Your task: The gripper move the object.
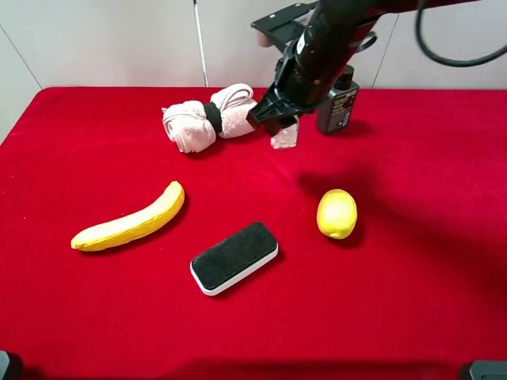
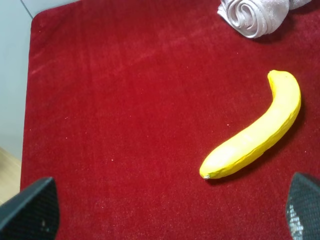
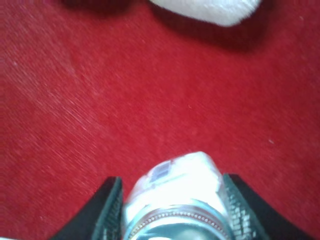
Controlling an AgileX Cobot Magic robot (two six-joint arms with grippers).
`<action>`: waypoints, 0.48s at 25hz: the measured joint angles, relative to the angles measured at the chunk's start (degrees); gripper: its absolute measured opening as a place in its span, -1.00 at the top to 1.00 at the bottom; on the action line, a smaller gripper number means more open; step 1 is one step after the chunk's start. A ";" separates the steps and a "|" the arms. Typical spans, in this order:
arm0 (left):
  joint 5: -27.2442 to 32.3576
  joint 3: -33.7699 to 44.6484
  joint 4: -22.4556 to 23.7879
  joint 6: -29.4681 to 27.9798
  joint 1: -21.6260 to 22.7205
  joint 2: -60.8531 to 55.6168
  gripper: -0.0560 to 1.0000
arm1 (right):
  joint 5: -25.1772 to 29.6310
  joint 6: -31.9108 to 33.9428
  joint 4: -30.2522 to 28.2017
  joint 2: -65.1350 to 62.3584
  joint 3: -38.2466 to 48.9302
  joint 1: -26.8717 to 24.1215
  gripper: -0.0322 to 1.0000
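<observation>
The base of the clear bottle hangs above the red cloth, so the robot needs to lower it about 8 cm first, then let go. The bottle would drop if the right gripper opened now.
The object, a small clear bottle [image 1: 285,138] with a silver screw cap, is held above the back middle of the red cloth, between the rolled towel and the dark bottle. My right gripper [image 1: 277,127] reaches down over it from the back right. In the right wrist view the bottle [image 3: 175,185] sits between the two black fingers [image 3: 107,210], which press on its sides; the gripper [image 3: 172,212] is shut on it. My left gripper [image 2: 167,212] is open and empty, its fingertips [image 2: 30,210] wide apart above the left part of the cloth near the banana.
A dark bottle [image 1: 338,103] with a plain black cap stands just right of the right gripper. A rolled pinkish towel [image 1: 210,117] lies to its left. A banana [image 1: 131,222], a black-and-white eraser block [image 1: 234,257] and a lemon [image 1: 337,214] lie nearer the front. The cloth's left edge [image 2: 27,100] shows.
</observation>
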 joint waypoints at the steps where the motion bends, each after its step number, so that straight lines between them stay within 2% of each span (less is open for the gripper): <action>1: 0.00 0.00 0.00 0.00 0.00 0.00 -0.77 | 0.00 0.00 0.05 0.71 -0.66 0.20 0.28; 12: 0.00 0.00 0.00 0.00 0.00 0.00 -0.77 | -0.16 -0.24 2.84 9.69 -5.33 1.30 0.28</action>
